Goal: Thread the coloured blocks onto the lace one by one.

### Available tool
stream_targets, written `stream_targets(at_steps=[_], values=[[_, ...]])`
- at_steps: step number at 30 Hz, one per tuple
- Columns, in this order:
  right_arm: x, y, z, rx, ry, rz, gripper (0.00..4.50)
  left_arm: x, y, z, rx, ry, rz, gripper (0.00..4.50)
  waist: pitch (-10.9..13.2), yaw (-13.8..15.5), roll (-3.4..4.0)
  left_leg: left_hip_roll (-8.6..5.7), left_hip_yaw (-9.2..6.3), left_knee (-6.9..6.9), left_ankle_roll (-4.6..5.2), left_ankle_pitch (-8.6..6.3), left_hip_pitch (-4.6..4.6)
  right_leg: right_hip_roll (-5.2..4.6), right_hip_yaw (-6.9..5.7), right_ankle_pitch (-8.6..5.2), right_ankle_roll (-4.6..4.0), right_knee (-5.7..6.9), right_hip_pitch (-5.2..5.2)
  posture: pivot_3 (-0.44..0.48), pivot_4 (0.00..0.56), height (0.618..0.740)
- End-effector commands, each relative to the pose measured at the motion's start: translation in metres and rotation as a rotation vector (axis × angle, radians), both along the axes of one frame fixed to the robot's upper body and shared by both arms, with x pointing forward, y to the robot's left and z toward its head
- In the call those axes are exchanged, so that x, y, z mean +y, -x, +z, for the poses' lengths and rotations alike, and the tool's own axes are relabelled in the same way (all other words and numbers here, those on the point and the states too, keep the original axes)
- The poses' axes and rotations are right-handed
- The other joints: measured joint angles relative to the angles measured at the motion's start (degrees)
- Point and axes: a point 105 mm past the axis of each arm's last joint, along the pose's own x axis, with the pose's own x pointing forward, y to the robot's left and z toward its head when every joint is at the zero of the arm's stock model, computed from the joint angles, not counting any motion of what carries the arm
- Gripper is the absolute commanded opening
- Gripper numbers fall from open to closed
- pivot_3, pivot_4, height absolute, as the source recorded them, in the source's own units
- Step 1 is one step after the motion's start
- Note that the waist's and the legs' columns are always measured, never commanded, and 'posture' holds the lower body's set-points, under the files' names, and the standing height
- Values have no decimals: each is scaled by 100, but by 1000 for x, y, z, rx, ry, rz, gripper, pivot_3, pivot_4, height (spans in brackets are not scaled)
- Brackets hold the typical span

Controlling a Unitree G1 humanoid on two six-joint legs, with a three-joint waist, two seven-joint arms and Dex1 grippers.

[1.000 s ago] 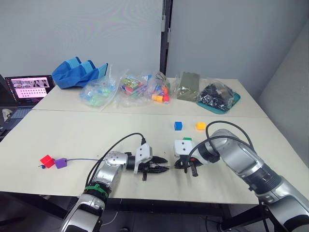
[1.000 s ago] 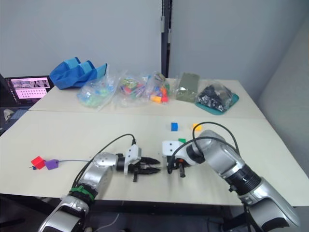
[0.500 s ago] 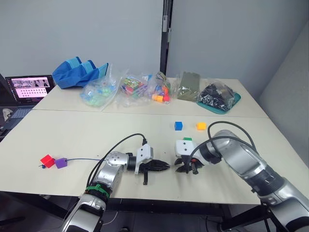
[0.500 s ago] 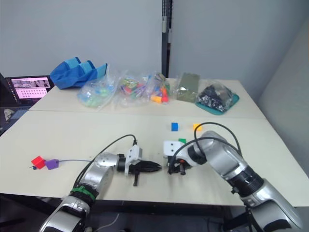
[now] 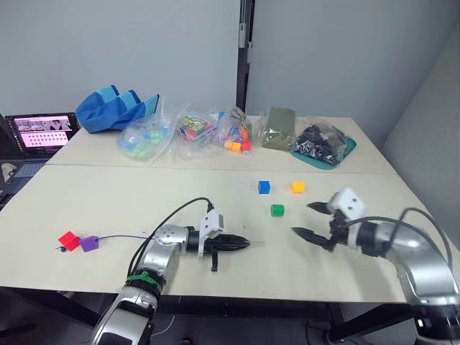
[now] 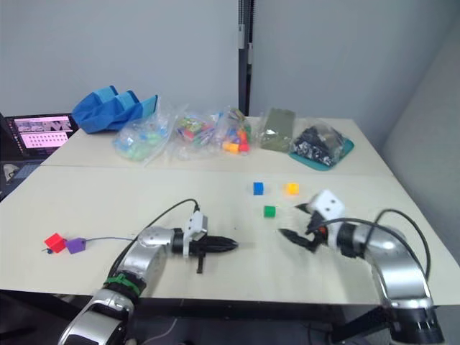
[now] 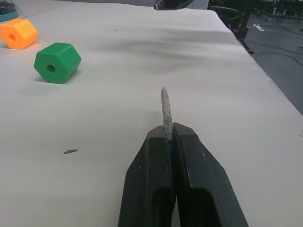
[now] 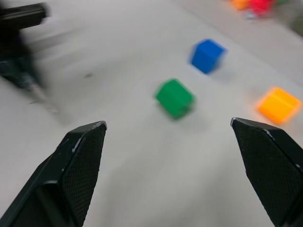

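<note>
The right gripper reaches the yellow-orange block and grips its flat ends next, covering the block's hole, so it will need to set the block down and grip it anew before threading.
My left gripper (image 5: 241, 244) lies low over the front of the table, shut on the lace's pale stiff tip (image 7: 165, 109), which pokes out past the fingers (image 7: 147, 189). The thin dark lace (image 5: 126, 236) runs left to the purple block (image 5: 89, 244) and the red block (image 5: 70, 239), which sit together on it. The green block (image 5: 277, 210) lies loose mid-table, with the blue block (image 5: 264, 187) and the yellow-orange block (image 5: 297, 187) behind it. My right gripper (image 5: 307, 220) hangs open and empty to the right of the green block (image 8: 175, 98).
Clear bags of mixed toy pieces (image 5: 194, 133), a blue cloth bag (image 5: 115, 108) and a teal tray (image 5: 323, 147) line the back of the table. A laptop (image 5: 43, 129) stands at the far left. A black cable (image 5: 176, 215) loops over my left forearm.
My right gripper has opened wide and pulled away to the right from beside the left gripper. The left gripper closed on the lace tip and stayed in place. No block has moved.
</note>
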Motion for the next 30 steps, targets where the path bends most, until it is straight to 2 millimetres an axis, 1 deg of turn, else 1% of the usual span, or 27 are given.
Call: stream_targets(at_steps=[1,3,8,12,14,15,17,20,23,25,27,30], values=[[-16,21,1,-74,-130,-138,4447,-2,-4,11,-17,49,5,0,-1,9,0,0,0,-1,0,0,2,1,-1,0,0,1,0,0,150,740],[-20,34,-14,-50,-165,-212,4447,-2,-4,13,-18,58,6,0,-1,13,1,0,-7,-8,0,0,1,1,-6,-3,1,-2,3,0,150,740],[-20,47,-30,-25,-219,-304,4447,-1,-6,13,1,72,36,0,-1,-58,2,-4,-6,-2,0,0,4,-1,0,0,2,4,2,0,150,740],[-20,47,-31,-28,-239,-347,4447,0,-1,13,-16,70,25,0,-1,-63,2,-4,-6,-4,0,0,5,-1,1,0,2,3,3,0,150,740],[-19,43,-32,-21,-244,-356,4447,0,1,13,-9,74,24,0,-1,-49,2,-4,-6,-6,0,0,3,-1,0,0,2,0,3,0,150,740],[-18,37,-31,-13,-252,-363,4447,0,1,13,2,76,30,0,-2,-55,2,-4,-6,-7,0,0,4,-1,0,0,2,0,3,0,150,740],[-13,20,-23,-18,-285,-348,4447,-2,1,15,14,89,42,0,-1,-83,2,-4,-6,-6,0,0,3,-2,1,0,2,1,3,0,150,740],[-3,-12,-10,-35,-258,-317,4447,-8,3,18,8,95,37,0,-1,-117,2,-4,-7,-4,-1,2,4,-1,1,4,3,3,3,0,150,740],[6,-41,-4,-38,-248,-307,4447,-13,5,23,5,110,38,0,-1,-125,2,-4,-7,-8,0,2,4,-1,0,4,3,0,3,0,150,740],[10,-67,3,-47,-245,-329,4447,-19,8,26,0,122,37,0,-1,-119,2,-4,-7,-11,1,1,0,-2,-1,3,4,-6,3,0,150,740],[11,-88,6,-41,-248,-363,4447,-23,9,29,-4,132,43,0,-1,-127,3,-5,-6,-8,1,1,0,-3,0,3,4,-6,3,0,150,740],[16,-110,3,-11,-237,-383,4447,-22,9,30,-9,135,60,0,-1,-132,3,-4,-7,-12,1,2,1,-3,-2,3,4,-5,2,0,150,740]])
